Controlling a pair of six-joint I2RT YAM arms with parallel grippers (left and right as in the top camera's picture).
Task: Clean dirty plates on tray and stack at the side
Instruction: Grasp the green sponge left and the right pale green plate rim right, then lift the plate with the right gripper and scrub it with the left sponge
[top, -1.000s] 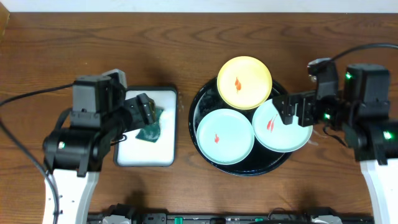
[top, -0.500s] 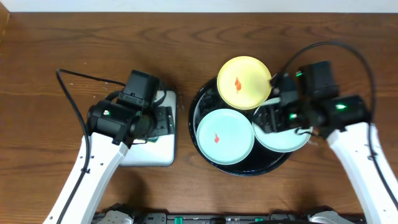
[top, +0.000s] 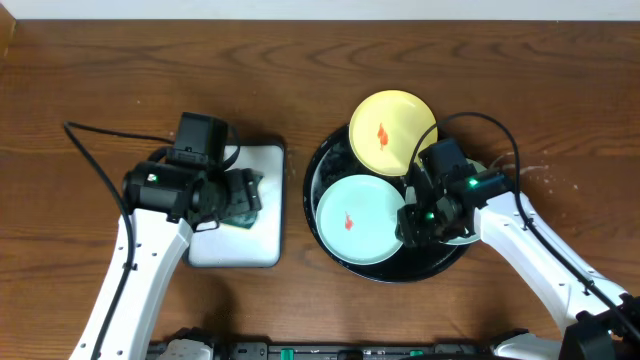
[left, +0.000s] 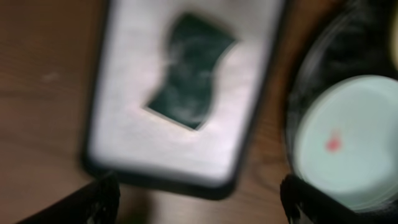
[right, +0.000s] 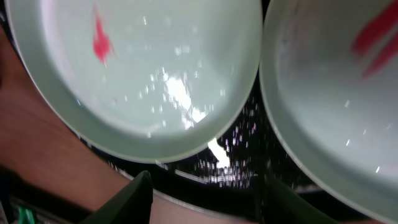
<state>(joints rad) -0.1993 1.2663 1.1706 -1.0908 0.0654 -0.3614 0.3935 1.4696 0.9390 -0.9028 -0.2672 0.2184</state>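
My left gripper picks up the green sponge across its narrow middle (left: 190, 72) next, so the sponge's far end stays free to scrub the dirty plates.
Three plates lie in the round black tray (top: 322, 165): a pale yellow plate (top: 392, 132) at the back, a mint-green plate (top: 360, 218) at the front left, and a second mint-green plate (top: 462, 238) mostly hidden under my right arm. The yellow and the front-left plate show red smears. In the right wrist view the left mint plate (right: 155, 74) and the right mint plate (right: 336, 112) both bear red marks. My right gripper (top: 408, 225) (right: 208, 202) hangs low over the gap between them, jaws apart, nothing held. My left gripper (top: 245, 195) (left: 200, 202) is open above the sponge.
A white rectangular tray (top: 235, 245) with a dark rim holds a green sponge (left: 189, 81) left of the black tray. The left wrist view is blurred and shows the black tray (left: 311, 81) and a mint plate (left: 348, 143) at its right. Brown tabletop (top: 120, 80) surrounds everything.
My right arm has swung left from the tray's right edge to above the gap between the two mint plates, its jaws narrowing. My left arm has shifted its pose above the sponge tray.
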